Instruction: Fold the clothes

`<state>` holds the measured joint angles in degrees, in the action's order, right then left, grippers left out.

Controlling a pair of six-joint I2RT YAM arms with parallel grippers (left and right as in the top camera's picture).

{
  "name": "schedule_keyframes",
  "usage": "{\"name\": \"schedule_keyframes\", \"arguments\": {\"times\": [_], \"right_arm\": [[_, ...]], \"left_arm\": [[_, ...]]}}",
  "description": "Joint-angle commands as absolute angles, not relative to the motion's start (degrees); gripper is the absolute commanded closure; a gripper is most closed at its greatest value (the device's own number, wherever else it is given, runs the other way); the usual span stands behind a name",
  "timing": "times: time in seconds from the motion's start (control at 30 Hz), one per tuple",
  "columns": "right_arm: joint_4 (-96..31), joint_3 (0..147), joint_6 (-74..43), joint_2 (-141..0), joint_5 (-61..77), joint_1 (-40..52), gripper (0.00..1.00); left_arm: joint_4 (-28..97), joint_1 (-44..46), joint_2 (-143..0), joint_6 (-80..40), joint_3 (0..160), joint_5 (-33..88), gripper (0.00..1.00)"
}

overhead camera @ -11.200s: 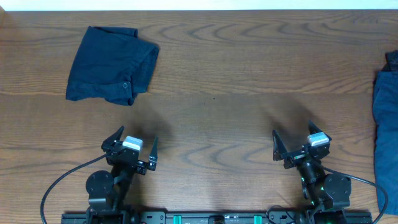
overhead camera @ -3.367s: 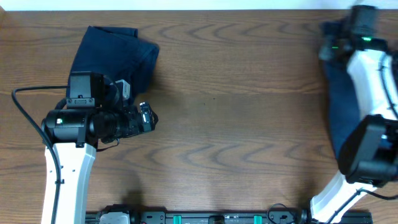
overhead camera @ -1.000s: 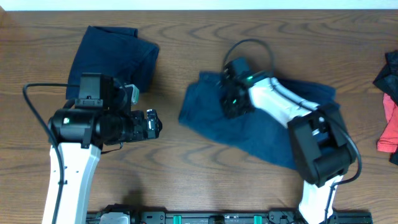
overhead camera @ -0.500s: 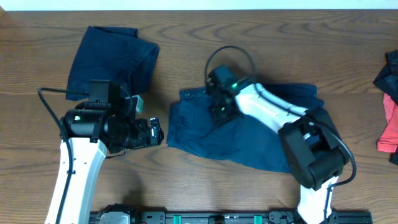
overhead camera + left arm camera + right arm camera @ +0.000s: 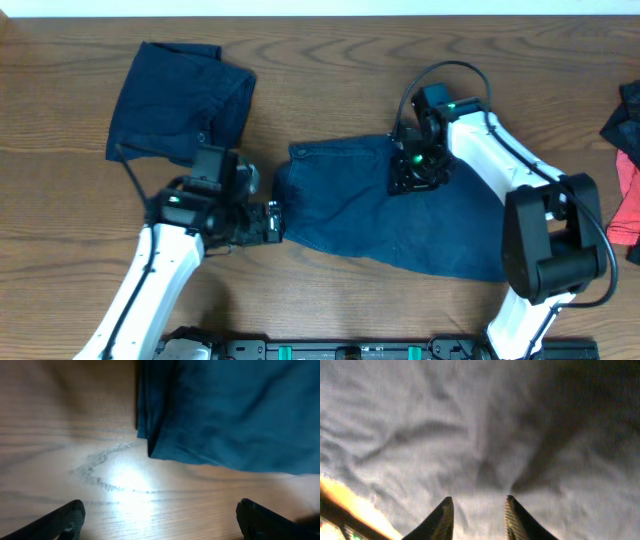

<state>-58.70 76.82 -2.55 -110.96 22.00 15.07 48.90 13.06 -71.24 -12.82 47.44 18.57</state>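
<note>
The dark navy shorts (image 5: 350, 210) need to be spread for folding, so my right gripper will next grab their near corner opposite my left gripper.
Dark navy shorts (image 5: 350, 210) lie spread across the middle of the table. My right gripper (image 5: 412, 176) hovers over their upper middle. In the right wrist view its fingers (image 5: 479, 510) stand a little apart above rumpled cloth (image 5: 470, 435), with nothing pinched between them. My left gripper (image 5: 272, 222) sits at the shorts' left edge, low over the wood. In the left wrist view it (image 5: 160, 520) is wide open over bare table, and the hem of the shorts (image 5: 225, 415) lies just ahead of it. A second navy garment (image 5: 175, 105) lies folded at the back left.
A coral-red piece (image 5: 628, 205) and a dark piece (image 5: 625, 110) lie at the table's right edge. The wooden table (image 5: 330, 80) runs to a pale strip along the back.
My right gripper has let go of the shorts and moved right over them. My left arm has swung down and right to the shorts' left edge. The shorts now lie flatter.
</note>
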Motion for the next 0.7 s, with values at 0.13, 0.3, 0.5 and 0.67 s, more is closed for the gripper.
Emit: {"name": "schedule_keyframes", "arguments": {"times": [0.13, 0.3, 0.5, 0.67], "right_arm": [[-58.57, 77.25, -1.3, -105.01, 27.14, 14.55, 0.63], [-60.45, 77.25, -3.92, -97.54, 25.32, 14.52, 0.58], [-66.87, 77.03, -14.48, -90.04, 15.66, 14.52, 0.49], [-69.65, 76.09, -17.72, -89.12, 9.37, 13.74, 0.44]], "left_arm": [[36.91, 13.58, -78.0, -20.12, 40.95, 17.41, 0.2], [33.23, 13.8, -83.42, -21.39, 40.93, 20.58, 0.36], [30.06, 14.61, -87.81, -21.8, 40.93, 23.31, 0.62], [29.58, 14.55, -87.85, -21.74, 40.95, 23.33, 0.74]]}}
